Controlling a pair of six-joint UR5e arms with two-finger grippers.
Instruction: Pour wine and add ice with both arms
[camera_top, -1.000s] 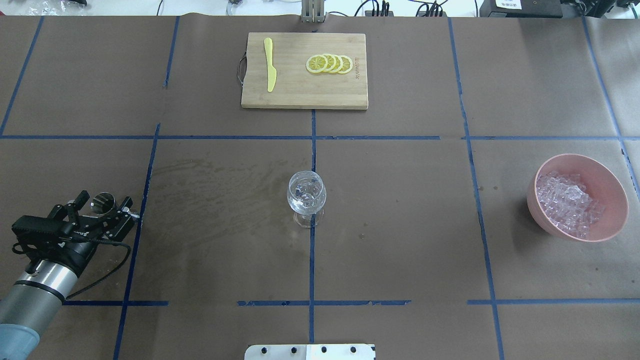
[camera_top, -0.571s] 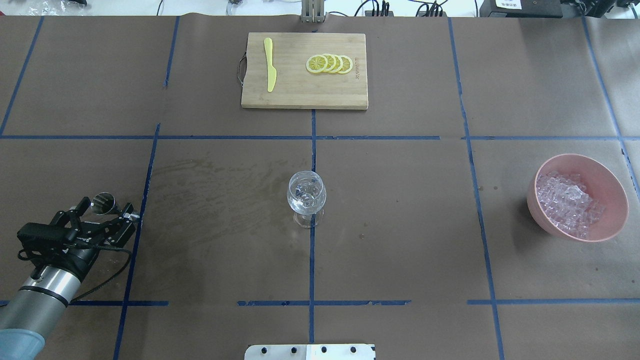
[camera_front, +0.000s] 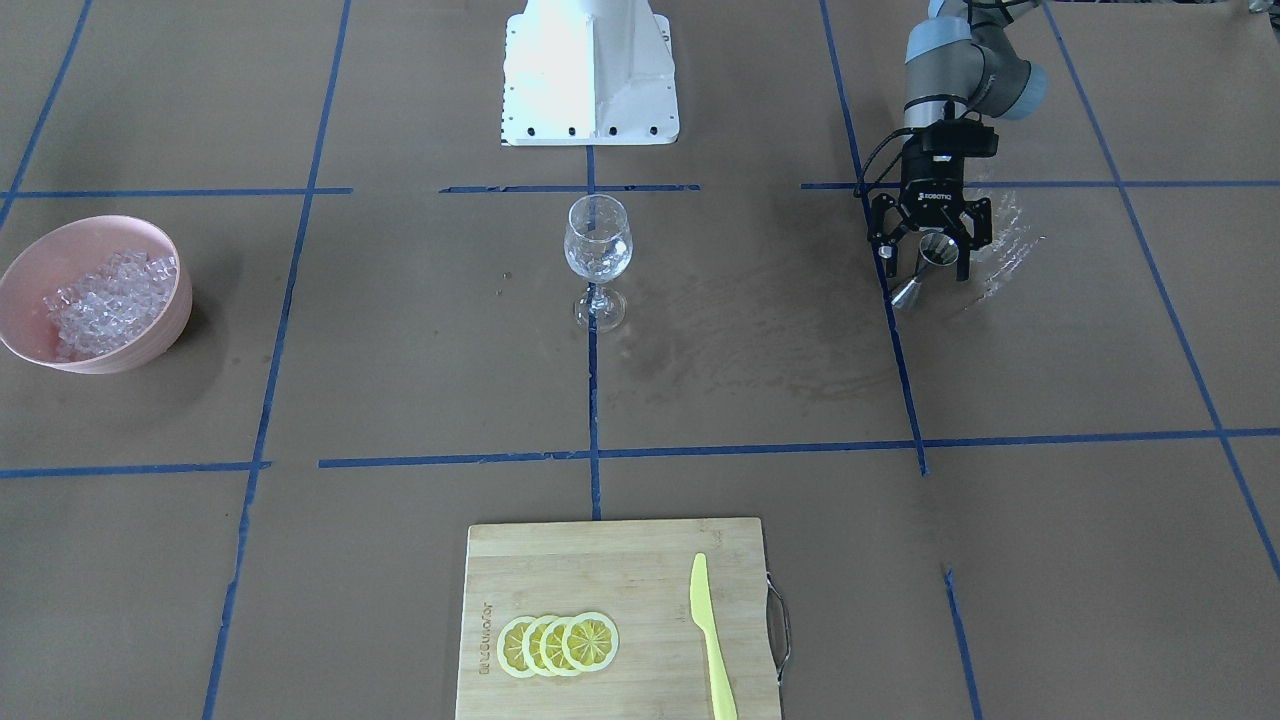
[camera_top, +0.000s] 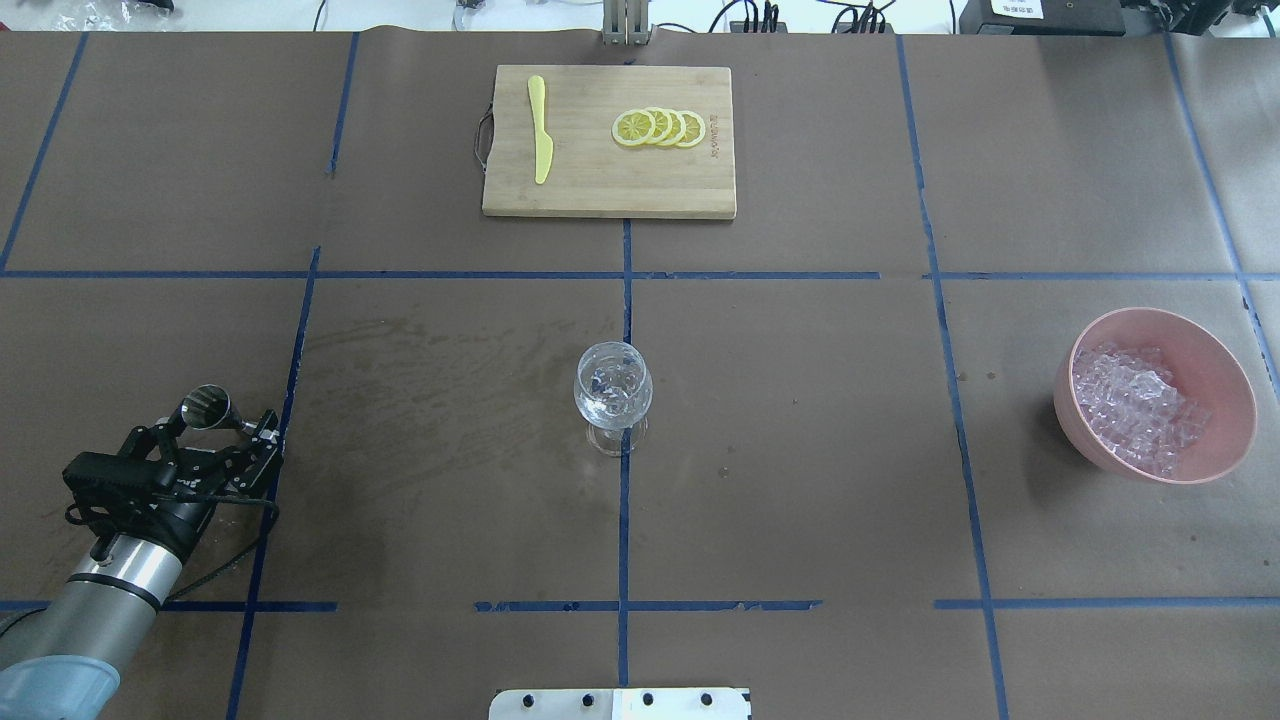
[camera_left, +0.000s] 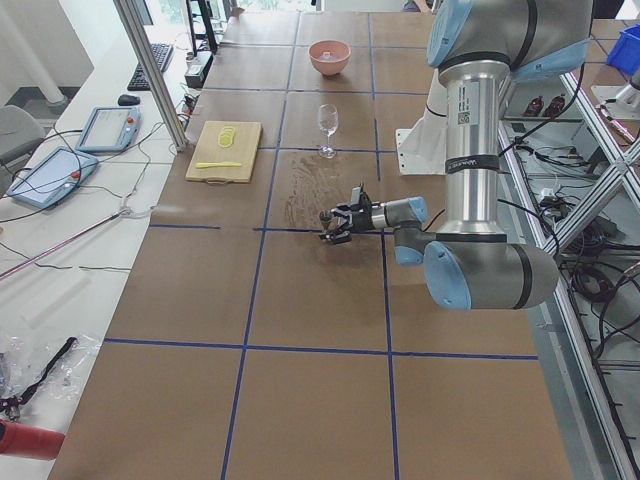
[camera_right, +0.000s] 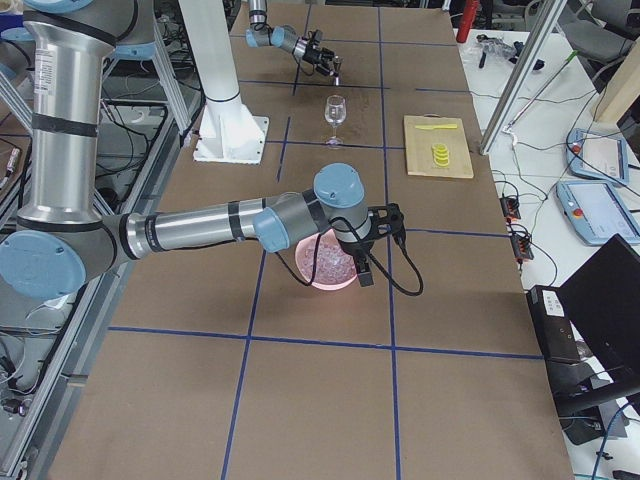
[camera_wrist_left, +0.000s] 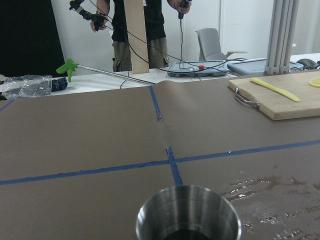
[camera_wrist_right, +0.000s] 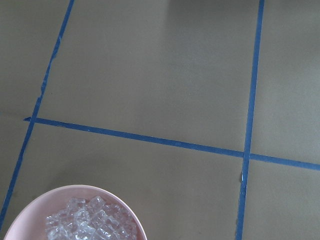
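Observation:
My left gripper grabs the steel jigger by its narrow middle next, to pour wine into the glass.
A steel jigger stands on the brown table at the near left; it also shows in the front view and fills the bottom of the left wrist view. My left gripper is open, its fingers either side of the jigger and just behind it, not touching it. The clear wine glass stands upright at the table's middle. The ice is heaped in a pink bowl at the right. My right gripper hangs open high above the table, well clear of the bowl, seen only from the side.
A bamboo cutting board at the far middle carries lemon slices and a yellow knife. A wet smear marks the paper left of the glass. The white pedestal base stands at the near edge.
My left gripper has moved down toward the table, by the jigger. The jigger stays standing in place. Glass and bowl have not moved.

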